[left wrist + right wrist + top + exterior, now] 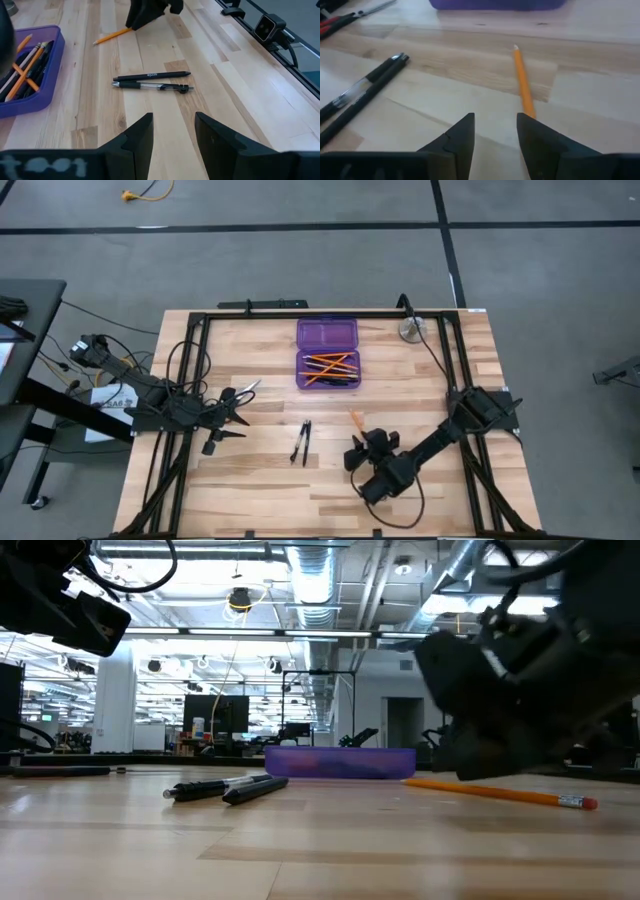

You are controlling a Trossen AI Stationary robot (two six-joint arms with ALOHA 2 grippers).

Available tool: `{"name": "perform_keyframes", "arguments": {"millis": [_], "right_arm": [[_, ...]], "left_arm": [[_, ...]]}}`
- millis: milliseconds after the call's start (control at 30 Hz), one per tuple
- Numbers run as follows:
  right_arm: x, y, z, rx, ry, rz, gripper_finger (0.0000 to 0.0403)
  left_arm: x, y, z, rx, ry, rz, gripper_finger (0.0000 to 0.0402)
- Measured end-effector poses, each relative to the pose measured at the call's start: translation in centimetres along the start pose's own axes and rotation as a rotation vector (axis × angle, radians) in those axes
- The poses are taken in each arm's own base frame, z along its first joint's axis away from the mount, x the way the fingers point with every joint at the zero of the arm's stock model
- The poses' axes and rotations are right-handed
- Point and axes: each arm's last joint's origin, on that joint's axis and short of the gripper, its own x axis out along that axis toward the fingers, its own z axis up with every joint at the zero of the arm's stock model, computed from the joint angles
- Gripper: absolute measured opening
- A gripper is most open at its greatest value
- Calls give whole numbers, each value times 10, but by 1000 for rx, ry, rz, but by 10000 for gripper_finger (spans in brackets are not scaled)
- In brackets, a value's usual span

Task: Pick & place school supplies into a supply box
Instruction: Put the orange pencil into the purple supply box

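My right gripper grabs the pencil's orange body (357, 421) next, to put the orange pencil into the supply box (327, 352).
The supply box (327, 352), translucent purple, lies open at the table's far middle with several orange pencils and dark pens in its near half (25, 70). One orange pencil (522, 82) lies flat on the table just ahead of my right gripper (495, 135), which is open. The pencil's near end runs out of sight behind one finger. Two black pens (301, 442) lie side by side left of that gripper. Red-handled scissors (244, 389) lie by my left gripper (172, 135), which hovers open at the table's left.
A round silver metal object (411, 330) sits at the far right by the black frame rail (330, 311). Bare wood stretches along the table's near edge (300, 500). Cables trail off the left arm (130, 385).
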Motion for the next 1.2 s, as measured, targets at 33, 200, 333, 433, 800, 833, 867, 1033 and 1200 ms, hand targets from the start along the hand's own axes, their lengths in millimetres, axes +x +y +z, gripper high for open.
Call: {"name": "perform_keyframes", "arguments": {"millis": [33, 200, 333, 433, 800, 833, 867, 1033, 1200], "right_arm": [[3, -1, 1, -5, -1, -4, 137], [16, 0, 9, -44, -5, -37, 146], [23, 1, 14, -61, -7, -60, 157], [29, 1, 18, -72, -6, -75, 166], [43, 0, 26, -129, 87, -135, 172], [43, 0, 27, -135, 90, -136, 171], [43, 0, 27, -140, 92, -136, 171], [48, -1, 26, -143, 139, -165, 169], [59, -4, 18, -156, 153, -198, 149]], "left_arm": [[0, 0, 0, 0, 0, 0, 132], [0, 0, 0, 0, 0, 0, 132], [0, 0, 0, 0, 0, 0, 132], [0, 0, 0, 4, 0, 1, 132], [0, 0, 0, 7, 0, 1, 132], [0, 0, 0, 7, 0, 1, 132], [0, 0, 0, 7, 0, 1, 132], [0, 0, 0, 6, 0, 1, 132], [0, 0, 0, 7, 0, 1, 132]]}}
